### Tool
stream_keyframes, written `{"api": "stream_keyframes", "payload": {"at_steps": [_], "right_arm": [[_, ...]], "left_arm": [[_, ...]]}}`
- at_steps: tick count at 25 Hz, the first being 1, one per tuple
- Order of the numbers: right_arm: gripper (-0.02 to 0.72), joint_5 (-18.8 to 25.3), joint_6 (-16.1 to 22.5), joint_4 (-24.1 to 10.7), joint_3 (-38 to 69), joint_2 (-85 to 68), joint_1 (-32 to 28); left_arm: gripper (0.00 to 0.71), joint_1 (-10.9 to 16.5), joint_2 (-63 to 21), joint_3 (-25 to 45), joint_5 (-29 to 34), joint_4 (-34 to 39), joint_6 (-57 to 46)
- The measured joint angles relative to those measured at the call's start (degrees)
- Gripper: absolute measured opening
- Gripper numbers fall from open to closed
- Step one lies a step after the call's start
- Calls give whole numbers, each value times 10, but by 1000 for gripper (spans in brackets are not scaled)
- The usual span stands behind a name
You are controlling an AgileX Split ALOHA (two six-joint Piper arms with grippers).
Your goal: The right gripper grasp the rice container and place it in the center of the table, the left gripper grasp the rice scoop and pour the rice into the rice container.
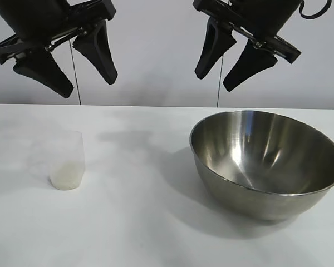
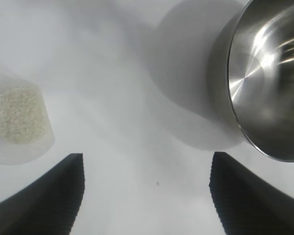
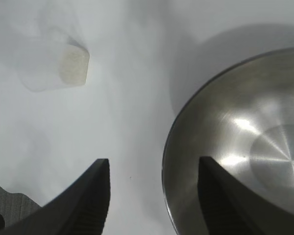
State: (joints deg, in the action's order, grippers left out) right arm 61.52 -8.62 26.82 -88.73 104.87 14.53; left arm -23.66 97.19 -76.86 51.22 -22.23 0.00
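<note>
The steel bowl is much wider than the right gripper's open fingers, so the right gripper will grab the bowl by its thin rim (image 1: 192,139) (image 3: 164,161) next.
The rice container (image 1: 267,167), a wide shiny steel bowl, stands on the right half of the white table (image 1: 133,222). The rice scoop (image 1: 67,161), a small frosted plastic cup, stands upright at the left with a low heap of white rice (image 1: 67,173) in its bottom. Both grippers hang above the table, well nearer than its far edge. My left gripper (image 1: 89,84) is open and empty, up and to the right of the scoop (image 2: 19,122). My right gripper (image 1: 214,82) is open and empty high above the bowl's far-left rim (image 3: 235,147). In the right wrist view one finger lines up over the bowl, the other over bare table.
Bare white tabletop lies between the scoop and the bowl and along the front. A pale wall rises behind the table's far edge. Thin dark seams (image 1: 218,83) run down the wall behind the grippers.
</note>
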Motion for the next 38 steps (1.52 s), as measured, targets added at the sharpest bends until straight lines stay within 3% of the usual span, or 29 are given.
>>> {"api": "stream_keyframes", "payload": {"at_steps": [7,10,15,20,23,28,38], "right_arm": [[370,0,-2,-35,-1,-2,0],[370,20,1,-73,-17,-15,-12],[370,79,30,-169,-39,-51,-54],[370,90,61,-238,-39,-55,-88],[385,92,58,-243,-39,-52,-100],[497,92,56,-245,-39,-24,-120],[452,87,29,-228,4,72,-120]], "left_arm": [[521,0,0,0,0,1,0],[521,0,0,0,0,1,0],[521,0,0,0,0,1,0],[521,0,0,0,0,1,0],[521,0,0,0,0,1,0],[521,0,0,0,0,1,0],[521,0,0,0,-1,1,0]]}}
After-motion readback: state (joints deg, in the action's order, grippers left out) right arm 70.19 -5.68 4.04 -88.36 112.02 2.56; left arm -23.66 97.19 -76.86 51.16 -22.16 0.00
